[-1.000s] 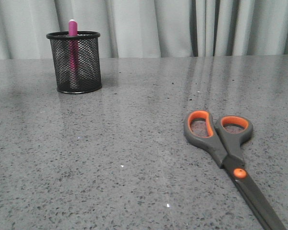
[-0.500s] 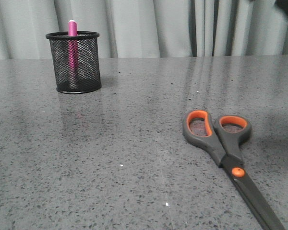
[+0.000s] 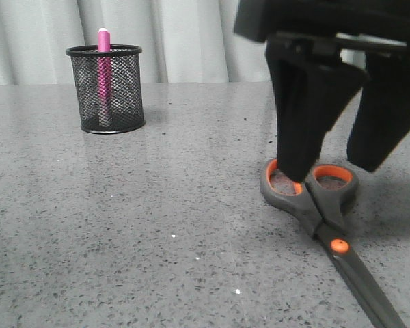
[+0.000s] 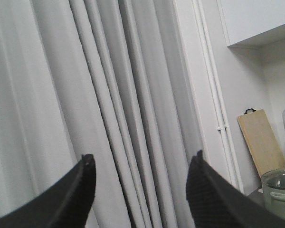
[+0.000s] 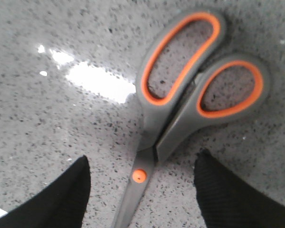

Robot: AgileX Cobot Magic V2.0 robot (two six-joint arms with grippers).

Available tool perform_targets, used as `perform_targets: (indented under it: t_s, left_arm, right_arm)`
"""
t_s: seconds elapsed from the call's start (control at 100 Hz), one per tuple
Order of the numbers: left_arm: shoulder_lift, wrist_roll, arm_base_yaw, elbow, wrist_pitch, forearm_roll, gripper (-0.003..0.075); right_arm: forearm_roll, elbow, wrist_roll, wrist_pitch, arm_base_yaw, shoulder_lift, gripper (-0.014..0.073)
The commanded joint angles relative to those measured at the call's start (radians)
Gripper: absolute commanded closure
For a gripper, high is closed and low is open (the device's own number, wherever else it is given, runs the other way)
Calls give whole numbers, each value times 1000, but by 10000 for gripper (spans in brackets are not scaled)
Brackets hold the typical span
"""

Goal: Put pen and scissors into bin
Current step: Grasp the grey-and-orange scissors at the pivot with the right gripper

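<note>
My right gripper's fingers are still above the scissors' handles, with table showing beneath the fingers, so it now moves down before closing on the scissors.
The scissors [image 3: 321,205] lie flat on the grey table at the front right, handles toward the back, blades toward the front edge. My right gripper [image 3: 328,171] hangs open just above their finger loops, one finger on each side. In the right wrist view the scissors [image 5: 180,95] lie between the open fingers, and the gripper [image 5: 143,157] is centred near the orange pivot. The bin [image 3: 106,89] stands upright at the back left with the pink pen [image 3: 104,68] standing in it. My left gripper [image 4: 142,164] is open and empty, raised and facing the curtain.
The speckled grey table [image 3: 157,225] runs back to a pale curtain [image 3: 191,41]. In the left wrist view a wooden board [image 4: 261,142] and a glass lidded pot [image 4: 278,190] stand off to one side.
My right gripper has come down into the front view from the upper right and now hangs over the scissors' handles. The scissors, the bin and the pen have not moved.
</note>
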State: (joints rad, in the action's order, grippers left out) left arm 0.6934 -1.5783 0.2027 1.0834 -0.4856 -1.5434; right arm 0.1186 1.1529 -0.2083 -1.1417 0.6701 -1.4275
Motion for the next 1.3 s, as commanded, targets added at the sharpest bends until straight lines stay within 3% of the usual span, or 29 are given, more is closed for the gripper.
perform_targets:
  t_s: [0.0,0.27,0.67,0.77,0.99,1.15,1.29]
  left_arm:
    - [-10,14,34,10,43,-27,335]
    - [-13,14,111,7,83,-16,335]
    - [-13,14,142,7,87,-9,335]
    - [-13,14,142,7,87,-9,335]
    - [-13,14,142,7,87,-9,335]
    - [-13,14,142,7,87,-9,335]
    - [-13,14,142,7,87,-9,335]
  right_arm:
    - [-10,32,-20,-6,2,15,167]
    - [-29,32,-51,1,2,-48,167]
    - [-38,32,-66,46,2,-145,177]
    - [-52,32,-66,20,2,-171,257]
    - [-119,32,-66,-33,2,-213,666]
    - [-214,63,-66,-14,2,-207,661]
    - [-258,178,-66,90,2,-142,661]
